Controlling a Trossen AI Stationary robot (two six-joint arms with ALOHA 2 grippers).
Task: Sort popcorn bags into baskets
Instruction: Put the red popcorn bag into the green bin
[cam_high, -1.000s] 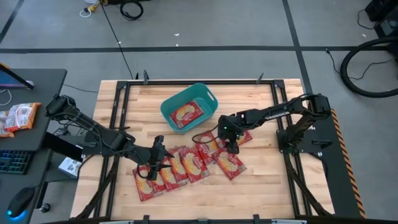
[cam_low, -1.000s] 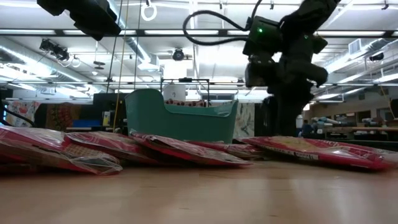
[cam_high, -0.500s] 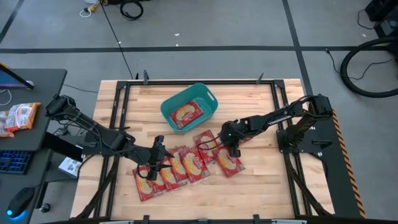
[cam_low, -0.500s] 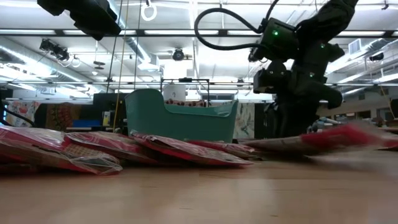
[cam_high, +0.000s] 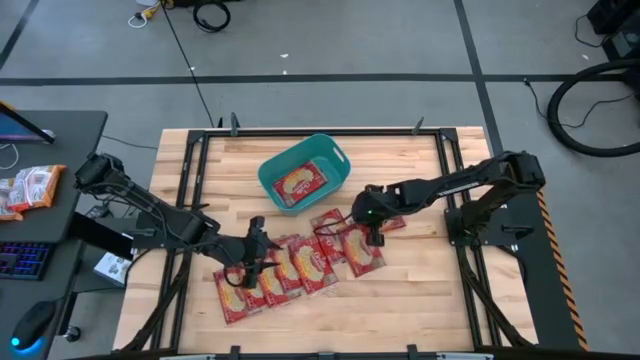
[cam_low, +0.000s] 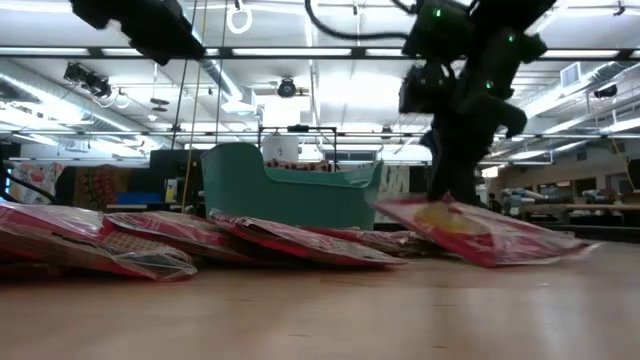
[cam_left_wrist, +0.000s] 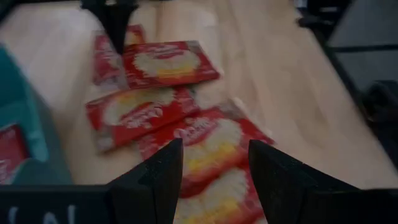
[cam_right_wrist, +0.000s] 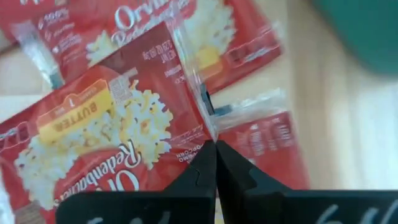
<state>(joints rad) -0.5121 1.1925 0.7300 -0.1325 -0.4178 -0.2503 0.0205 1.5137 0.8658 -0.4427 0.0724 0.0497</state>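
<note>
The popcorn bag's free sealed end (cam_high: 370, 268) is the part my left gripper needs to grab next, and then the bag can be sorted into the teal basket (cam_high: 335, 160).
Several red popcorn bags (cam_high: 285, 272) lie overlapping in a row on the wooden table. Another bag (cam_high: 300, 183) lies inside the teal basket (cam_high: 335, 160) at the far middle. My right gripper (cam_high: 372, 232) is shut on one more bag (cam_high: 362, 252) at the row's right end. My left gripper (cam_high: 250, 265) hangs open over the left part of the row, its fingers (cam_left_wrist: 165, 171) apart above the bags and touching none of them. My right gripper pinches the bag's far edge (cam_right_wrist: 208, 127), a clear sealed strip, between its two fingers. The fingers come from above, pointing down. That end of the bag (cam_low: 395, 205) is raised and the bag slants down toward its other end (cam_low: 575, 248), which is low by the table.
A black metal frame (cam_high: 190, 150) borders the table. A dark desk on the left carries orange-and-white packets (cam_high: 30, 188) and a keyboard. Bare wood lies near the front edge (cam_high: 420, 310) and at the far right (cam_high: 420, 160).
My right gripper dipped down onto the rightmost bag, took hold of its far edge and rose again. The bag, flat on the table before, now has its far end lifted and has shifted slightly toward the far edge and the row.
</note>
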